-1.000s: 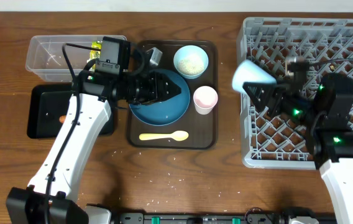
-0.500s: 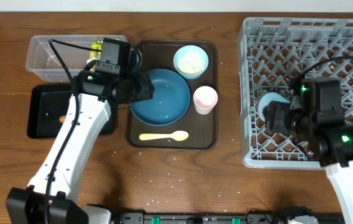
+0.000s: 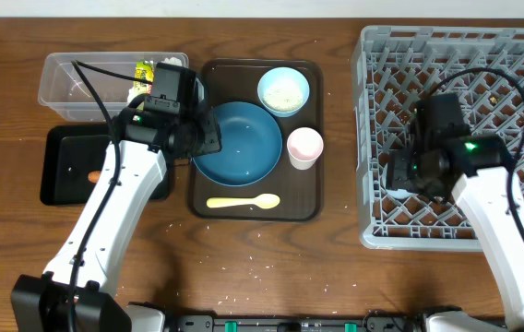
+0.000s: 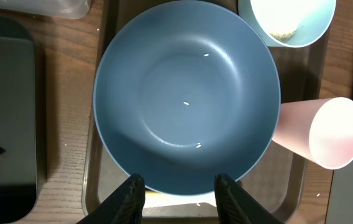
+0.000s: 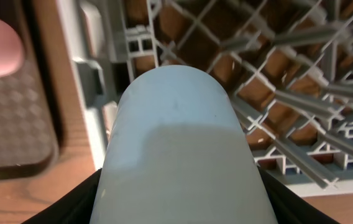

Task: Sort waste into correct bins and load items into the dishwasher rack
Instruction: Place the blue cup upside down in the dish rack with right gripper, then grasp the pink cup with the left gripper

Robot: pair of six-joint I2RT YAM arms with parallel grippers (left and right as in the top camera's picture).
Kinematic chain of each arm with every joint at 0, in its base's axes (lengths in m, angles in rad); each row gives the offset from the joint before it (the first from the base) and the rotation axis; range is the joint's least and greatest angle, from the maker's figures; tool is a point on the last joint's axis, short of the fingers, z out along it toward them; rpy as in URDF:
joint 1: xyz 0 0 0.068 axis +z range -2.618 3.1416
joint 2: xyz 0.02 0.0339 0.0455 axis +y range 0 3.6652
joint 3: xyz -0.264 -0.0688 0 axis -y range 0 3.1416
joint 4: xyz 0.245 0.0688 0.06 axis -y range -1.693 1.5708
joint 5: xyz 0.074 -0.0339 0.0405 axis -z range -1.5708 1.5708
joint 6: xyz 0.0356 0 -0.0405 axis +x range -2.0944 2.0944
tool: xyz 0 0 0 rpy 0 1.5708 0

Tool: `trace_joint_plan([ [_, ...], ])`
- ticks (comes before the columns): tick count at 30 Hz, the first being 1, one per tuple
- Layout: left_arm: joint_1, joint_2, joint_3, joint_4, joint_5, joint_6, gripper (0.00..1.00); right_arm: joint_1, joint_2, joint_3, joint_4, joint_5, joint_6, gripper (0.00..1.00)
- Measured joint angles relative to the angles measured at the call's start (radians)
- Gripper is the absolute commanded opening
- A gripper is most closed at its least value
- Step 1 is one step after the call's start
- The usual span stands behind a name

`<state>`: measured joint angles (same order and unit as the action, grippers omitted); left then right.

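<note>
The pink cup's base end should stay free for the handover to the right gripper, so the left gripper should grab the pink cup by its rim [image 3: 305, 144] [image 4: 334, 137] next.
My right gripper [image 5: 176, 202] is shut on the small blue cup [image 5: 176, 137], which hangs mouth-down over the left part of the grey dishwasher rack [image 5: 301, 93]; in the overhead view the arm hides the cup. My left gripper [image 4: 179, 180] is open and empty above the left rim of the dark blue plate [image 4: 186, 93]. The light blue bowl [image 3: 283, 90] holds rice. The pink cup [image 3: 304, 146] stands beside the plate. An orange food piece [image 3: 93, 175] lies in the black tray [image 3: 64, 152]. A yellow-green packet [image 3: 142, 72] sits in the clear tub [image 3: 77, 78].
The plate, bowl, pink cup and spoon sit on a dark brown serving tray [image 3: 310, 210] in the middle. The rack [image 3: 511, 65] fills the right side. Loose white grains [image 3: 255, 271] lie on the wooden table near the front edge.
My right arm carried the blue cup from the rack's left edge down into the rack. My left gripper drew back from over the plate's middle toward its left rim.
</note>
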<state>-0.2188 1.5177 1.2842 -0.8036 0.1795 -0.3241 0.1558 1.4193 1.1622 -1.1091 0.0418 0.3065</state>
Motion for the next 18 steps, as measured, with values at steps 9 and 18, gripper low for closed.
trace_joint_plan([
  [9,-0.001,0.000,-0.001,0.014,-0.001,0.000,0.42,0.000,0.109,0.000,0.008,0.000,0.001,0.94],
  [18,-0.088,0.011,-0.005,0.178,-0.006,0.039,0.57,0.000,0.121,0.018,0.006,-0.031,-0.005,0.99],
])
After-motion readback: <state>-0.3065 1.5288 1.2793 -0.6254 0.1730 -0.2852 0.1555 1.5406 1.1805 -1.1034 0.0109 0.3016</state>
